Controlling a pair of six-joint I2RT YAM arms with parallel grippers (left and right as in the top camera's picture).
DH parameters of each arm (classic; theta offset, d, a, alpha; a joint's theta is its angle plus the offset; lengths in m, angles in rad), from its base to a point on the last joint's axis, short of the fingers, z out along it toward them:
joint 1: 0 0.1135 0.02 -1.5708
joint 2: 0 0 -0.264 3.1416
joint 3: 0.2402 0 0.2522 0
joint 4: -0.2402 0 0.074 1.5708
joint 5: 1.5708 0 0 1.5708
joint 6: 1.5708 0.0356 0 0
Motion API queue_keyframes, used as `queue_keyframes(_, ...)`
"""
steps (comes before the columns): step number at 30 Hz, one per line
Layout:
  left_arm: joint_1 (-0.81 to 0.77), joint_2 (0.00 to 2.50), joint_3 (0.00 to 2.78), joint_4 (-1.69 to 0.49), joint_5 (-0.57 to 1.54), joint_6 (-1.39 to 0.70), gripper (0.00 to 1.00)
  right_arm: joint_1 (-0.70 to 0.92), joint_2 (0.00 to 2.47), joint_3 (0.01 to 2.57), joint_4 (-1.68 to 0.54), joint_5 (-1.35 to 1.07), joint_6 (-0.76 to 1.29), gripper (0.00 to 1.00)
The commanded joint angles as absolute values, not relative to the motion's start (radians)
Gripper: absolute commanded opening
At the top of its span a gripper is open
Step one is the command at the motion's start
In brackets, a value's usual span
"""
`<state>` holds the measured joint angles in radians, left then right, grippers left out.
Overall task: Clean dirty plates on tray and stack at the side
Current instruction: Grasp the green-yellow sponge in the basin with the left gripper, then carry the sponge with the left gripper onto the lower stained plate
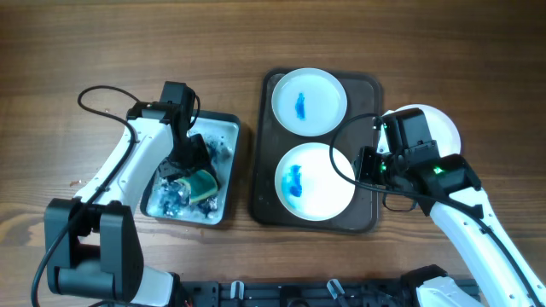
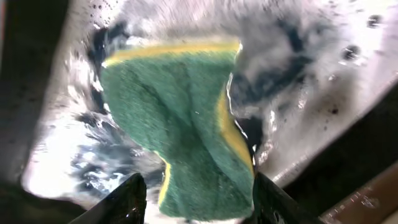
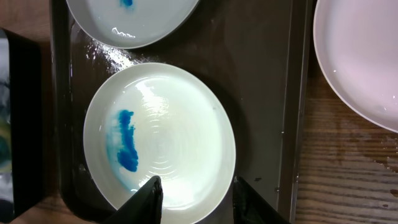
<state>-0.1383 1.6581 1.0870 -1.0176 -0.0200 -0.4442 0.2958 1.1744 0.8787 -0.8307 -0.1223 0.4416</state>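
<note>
The green-yellow sponge will wipe the plate with its wide yellow-edged end, so my left gripper will next grab it across its narrow middle and leave that end free.
Two white plates lie on the dark brown tray: the far plate and the near plate, each with a blue smear. A clean-looking third plate rests on the table to the tray's right, partly under my right arm. My right gripper hovers open over the near plate, one finger above its inside, the other past its rim. My left gripper stands open around the green-yellow sponge, with a gap at its left finger.
The sponge lies in foamy water in a light grey metal tray to the left of the brown tray. The left gripper reaches down into it. Bare wooden table surrounds both trays.
</note>
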Motion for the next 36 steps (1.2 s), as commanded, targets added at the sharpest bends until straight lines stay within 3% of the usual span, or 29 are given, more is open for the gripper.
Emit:
queue_keyframes(1, -0.140, 1.670, 1.035, -1.002, -0.120, -0.577, 0.50, 0.300, 1.181, 0.890, -0.831, -0.112, 0.448, 0.38)
queue_keyframes(6, -0.139, 1.670, 0.917, -0.834, -0.120, -0.637, 0.40, 0.300, 1.181, 0.890, -0.827, -0.112, 0.449, 0.38)
queue_keyframes(8, -0.139, 1.670, 0.883, -0.757, -0.110, -0.637, 0.29, 0.300, 1.181, 0.890, -0.827, -0.112, 0.448, 0.38)
queue_keyframes(10, -0.139, 1.670, 0.872, -0.720, -0.110, -0.637, 0.04, 0.300, 1.181, 0.890, -0.828, -0.112, 0.448, 0.38)
queue_keyframes(19, -0.140, 1.617, 0.986, -0.849, -0.098, -0.455, 0.04, 0.299, 1.206, 0.868, -0.833, 0.050, 0.527, 0.41)
queue_keyframes(26, -0.142, 1.511, 1.141, -1.004, -0.070, -0.359, 0.04, 0.270, 1.342, 0.868, -0.764, -0.161, 0.363, 0.42)
queue_keyframes(36, -0.200, 1.357, 1.208, -1.037, 0.096, -0.344, 0.04, 0.269, 1.607, 0.868, -0.696, -0.242, 0.284, 0.42)
